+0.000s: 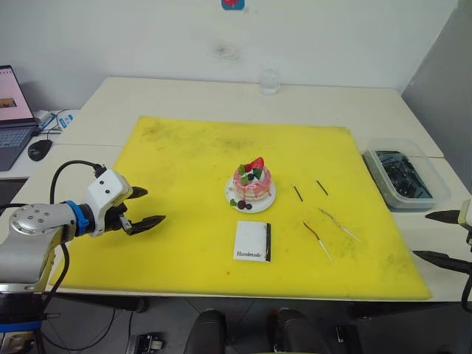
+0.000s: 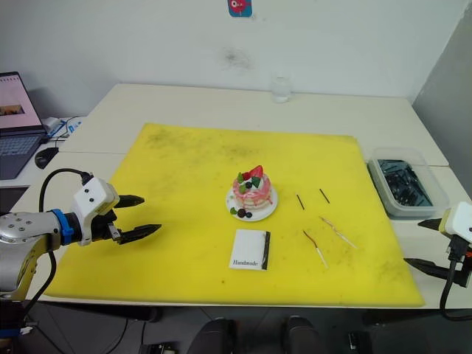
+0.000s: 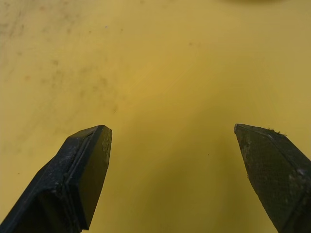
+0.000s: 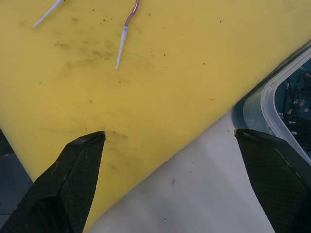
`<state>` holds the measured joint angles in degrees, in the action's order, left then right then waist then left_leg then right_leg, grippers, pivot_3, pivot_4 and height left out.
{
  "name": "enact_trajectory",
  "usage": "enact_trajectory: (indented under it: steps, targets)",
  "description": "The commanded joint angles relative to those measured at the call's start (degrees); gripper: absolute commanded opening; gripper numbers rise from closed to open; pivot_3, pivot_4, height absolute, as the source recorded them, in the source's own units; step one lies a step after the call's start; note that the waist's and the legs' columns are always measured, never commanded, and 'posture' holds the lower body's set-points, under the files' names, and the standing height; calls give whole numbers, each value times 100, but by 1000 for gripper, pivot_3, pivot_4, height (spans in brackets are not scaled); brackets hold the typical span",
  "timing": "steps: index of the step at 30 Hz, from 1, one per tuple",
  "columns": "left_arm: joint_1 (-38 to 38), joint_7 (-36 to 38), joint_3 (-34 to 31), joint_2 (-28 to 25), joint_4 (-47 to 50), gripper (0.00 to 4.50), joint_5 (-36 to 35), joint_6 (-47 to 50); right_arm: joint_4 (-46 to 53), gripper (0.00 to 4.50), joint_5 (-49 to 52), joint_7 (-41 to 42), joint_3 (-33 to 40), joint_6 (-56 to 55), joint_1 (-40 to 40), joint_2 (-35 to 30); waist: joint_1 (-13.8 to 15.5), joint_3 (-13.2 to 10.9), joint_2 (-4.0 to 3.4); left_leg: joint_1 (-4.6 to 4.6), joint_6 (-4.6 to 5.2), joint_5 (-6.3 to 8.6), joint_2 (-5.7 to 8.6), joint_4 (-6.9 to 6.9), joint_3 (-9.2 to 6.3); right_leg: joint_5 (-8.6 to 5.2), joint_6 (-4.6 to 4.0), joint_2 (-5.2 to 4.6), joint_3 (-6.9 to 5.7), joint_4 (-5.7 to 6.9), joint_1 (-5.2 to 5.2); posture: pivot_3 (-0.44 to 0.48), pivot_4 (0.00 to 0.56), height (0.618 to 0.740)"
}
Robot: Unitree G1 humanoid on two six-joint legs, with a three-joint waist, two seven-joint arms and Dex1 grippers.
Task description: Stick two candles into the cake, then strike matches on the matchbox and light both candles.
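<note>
I should get the pinkish candle ready for the cake (image 1: 252,181) next, so I should grip it with my right gripper by its pale end.
The pink-and-white cake (image 1: 252,181) with a strawberry slice sits on a small white plate (image 1: 265,205) mid-mat. In front of it lies the white matchbox (image 1: 251,241), its black strip on the right side. Two short dark matches (image 1: 298,193) (image 1: 322,187) lie to the right of the cake. Two thin candles (image 1: 317,240) (image 1: 339,224) lie nearer the front, both with their pale ends showing in the right wrist view (image 4: 123,46). My left gripper (image 1: 152,206) hovers open over the mat's left part, holding nothing. My right gripper (image 1: 422,236) is open at the mat's right front corner.
A yellow mat (image 1: 184,169) covers the white table. A clear plastic bin (image 1: 408,175) of dark items stands off the mat's right edge, close to my right gripper. A glass (image 1: 270,81) stands at the back. A laptop (image 1: 11,118) and mouse (image 1: 39,150) sit far left.
</note>
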<state>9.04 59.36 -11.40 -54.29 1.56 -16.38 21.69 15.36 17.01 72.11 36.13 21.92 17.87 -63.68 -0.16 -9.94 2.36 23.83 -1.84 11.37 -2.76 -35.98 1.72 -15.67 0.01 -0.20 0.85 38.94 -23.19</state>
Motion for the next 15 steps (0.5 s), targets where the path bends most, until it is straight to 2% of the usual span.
enact_trajectory:
  steps: [1, 9, 15]
  targets:
    - [5, 116, -77, -166, 72, 4500, -22, -97, 20, 4440, 7, -2, 191, -99, -2, 21, 0, 0, 0, 0, 0, 0, 0, 0, 0, 0, 0, 0, 0, 0, 0, 0, 150, 740]
    - [142, 628, -39, -266, -53, 4500, -228, 29, 85, 4440, -1, 1, 262, -164, 137, 135, 1, 0, 0, 0, 0, 0, 1, -1, 2, 0, 1, 0, -1, 1, 0, 0, 150, 740]
    - [370, 747, -43, -183, -295, 4500, -250, -93, 132, 4440, 1, -23, 276, -169, 187, 175, 1, 0, 0, 0, 0, 0, 1, -2, 4, 1, 1, 1, -1, 3, 1, 0, 150, 740]
